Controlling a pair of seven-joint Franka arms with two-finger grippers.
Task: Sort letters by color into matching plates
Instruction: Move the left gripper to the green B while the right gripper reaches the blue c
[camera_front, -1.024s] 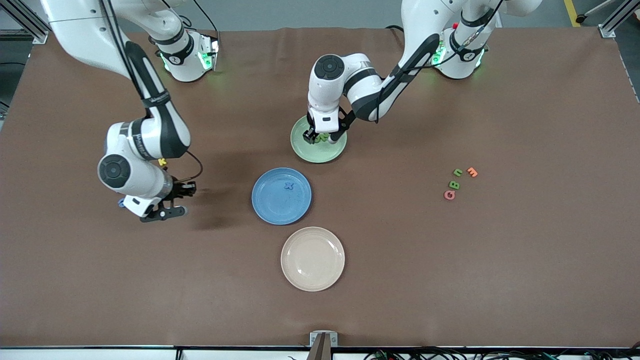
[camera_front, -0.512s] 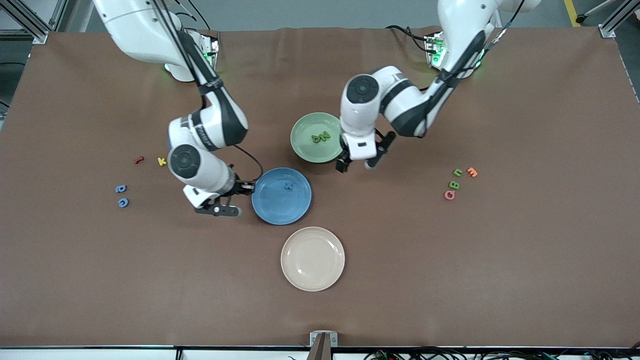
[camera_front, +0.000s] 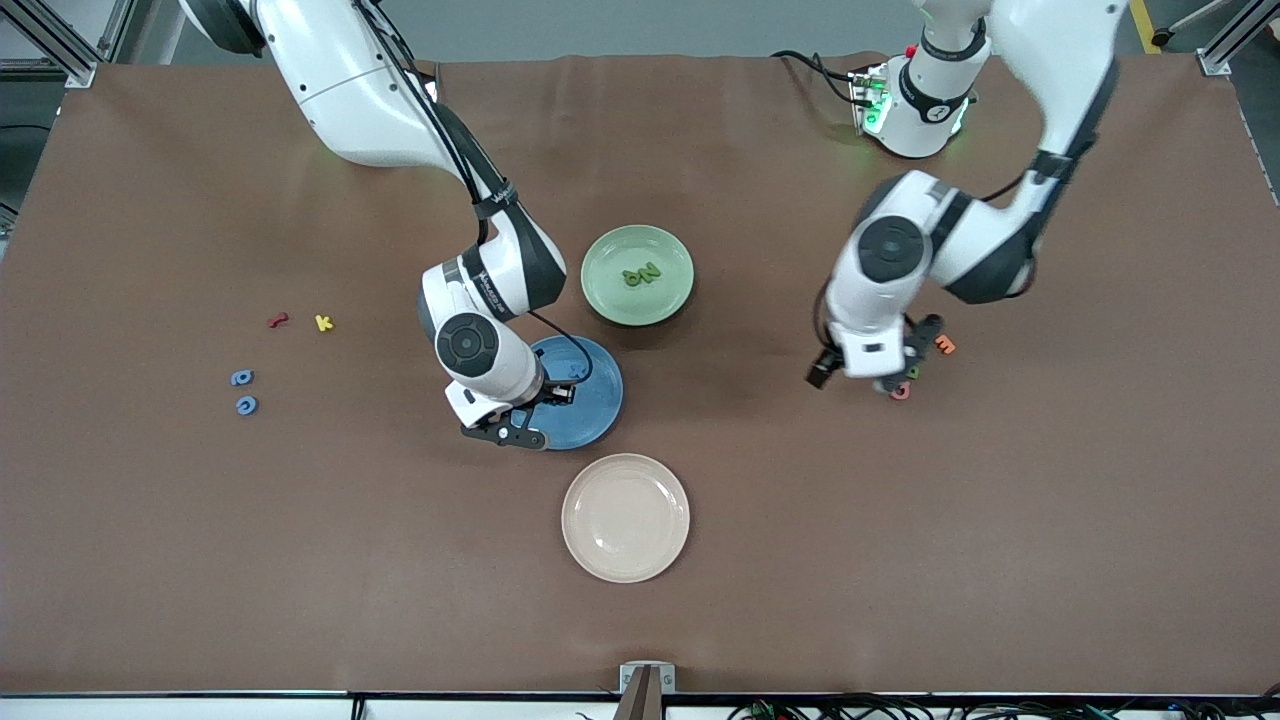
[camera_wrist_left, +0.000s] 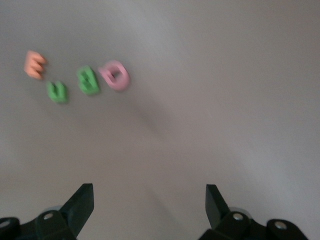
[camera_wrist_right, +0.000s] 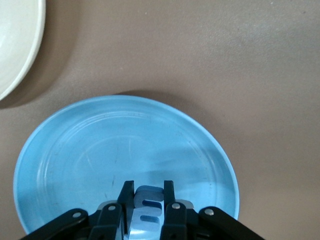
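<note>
The blue letter (camera_wrist_right: 148, 207) hangs low inside the rim of the blue plate and would land there, so it is time for my right gripper to release it now.
My right gripper (camera_wrist_right: 148, 192) is shut on a small blue letter (camera_wrist_right: 148, 206) and hangs low over the blue plate (camera_wrist_right: 90, 150), also seen in the front view as the blue plate (camera_front: 598, 405). The light green plate (camera_front: 612, 292) holds two green letters (camera_front: 641, 272). My left gripper (camera_wrist_left: 149, 200) is open and empty above the table, beside a small cluster with two green letters (camera_wrist_left: 57, 91) (camera_wrist_left: 88, 80). Two more blue letters (camera_front: 241, 378) (camera_front: 246, 405) lie on the table toward the right arm's end.
An orange letter (camera_wrist_left: 35, 65) and a pink letter (camera_wrist_left: 115, 75) lie in the cluster with the green ones. A red letter (camera_front: 278, 320) and a yellow letter (camera_front: 323, 322) lie near the loose blue ones. A cream plate (camera_front: 625, 517) sits nearer the front camera than the blue plate.
My right gripper carried the blue letter from the right arm's end to over the blue plate. My left gripper left the green plate, opened, and moved over to the letter cluster.
</note>
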